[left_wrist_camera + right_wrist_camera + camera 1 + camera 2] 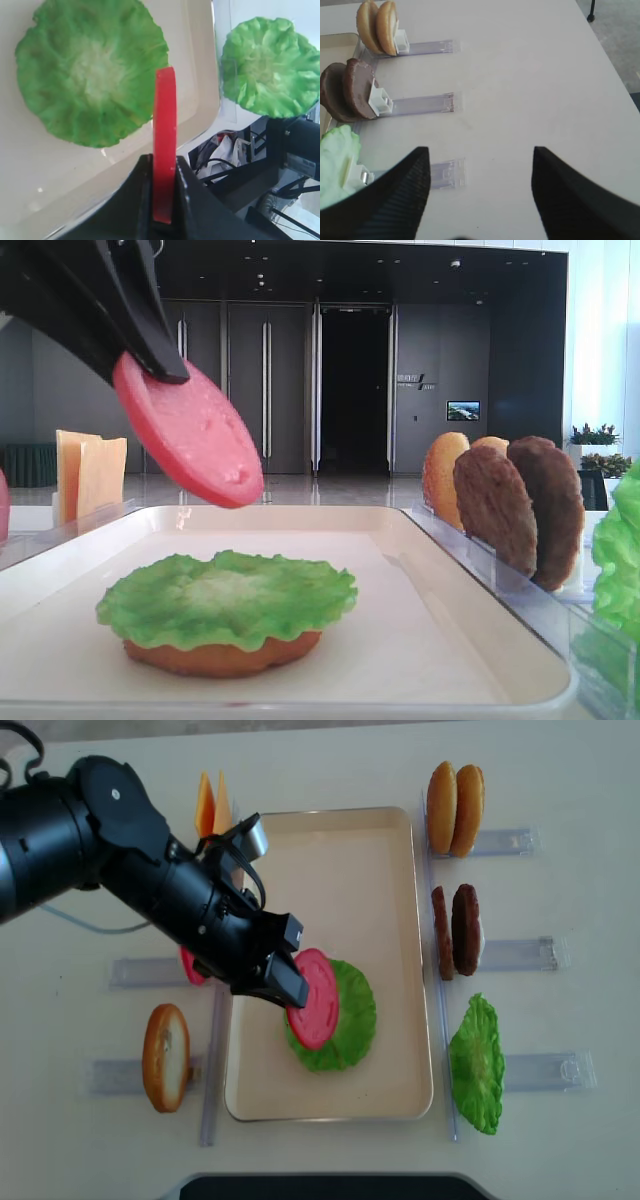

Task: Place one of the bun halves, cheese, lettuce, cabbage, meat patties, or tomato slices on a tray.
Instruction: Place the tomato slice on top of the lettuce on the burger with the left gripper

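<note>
The red tomato slice (316, 1000) hangs tilted above the green lettuce; my left gripper must lower it onto the lettuce before letting go.
My left gripper (285, 982) is shut on a red tomato slice (316, 1000) and holds it tilted in the air over the cream tray (330, 850). The slice hangs just above a ruffled green lettuce (352, 1018) that lies on a flat bun half (225, 655) in the tray. In the left wrist view the tomato slice (165, 145) stands edge-on, clamped between the black fingers (137, 200), with the lettuce (90, 70) below it. My right gripper (480, 149) is open and holds nothing, over bare table beside the clear holders.
Clear holders flank the tray. On the right stand two bun halves (455, 808), two meat patties (455, 930) and a lettuce leaf (478, 1065). On the left are cheese slices (212, 805), a bun half (165, 1057) and another tomato slice (188, 965), partly hidden by the arm.
</note>
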Tool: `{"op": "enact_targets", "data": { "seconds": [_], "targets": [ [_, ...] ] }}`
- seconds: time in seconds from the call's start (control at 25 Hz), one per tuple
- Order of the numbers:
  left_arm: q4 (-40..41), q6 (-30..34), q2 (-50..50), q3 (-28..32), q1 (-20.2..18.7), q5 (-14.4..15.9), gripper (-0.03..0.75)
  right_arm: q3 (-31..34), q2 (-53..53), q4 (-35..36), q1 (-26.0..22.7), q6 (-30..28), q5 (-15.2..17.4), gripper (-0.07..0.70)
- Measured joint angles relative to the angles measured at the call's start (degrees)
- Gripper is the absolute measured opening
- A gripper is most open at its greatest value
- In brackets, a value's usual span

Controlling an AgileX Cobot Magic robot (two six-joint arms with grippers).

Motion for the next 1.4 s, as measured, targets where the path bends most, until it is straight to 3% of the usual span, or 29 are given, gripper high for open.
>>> {"op": "enact_targets", "data": {
  "seconds": [0.16, 0.44, 0.96, 1.4],
  "targets": [
    [-4.0, 2.8, 2.1, 0.0, 0.0, -2.8, 0.057, 0.0, 0.0, 0.0, 0.0, 0.0, 0.0, 0.424],
    [-13.9, 9.5, 7.6, 0.0, 0.0, -4.7, 0.057, 0.0, 0.0, 0.0, 0.0, 0.0, 0.0, 0.424],
    [-12.5, 8.7, 9.4, 0.0, 0.0, -8.2, 0.057, 0.0, 0.0, 0.0, 0.0, 0.0, 0.0, 0.424],
    [-13.2, 8.7, 11.9, 0.0, 0.0, -8.6, 0.057, 0.0, 0.0, 0.0, 0.0, 0.0, 0.0, 0.424]
  ]
}}
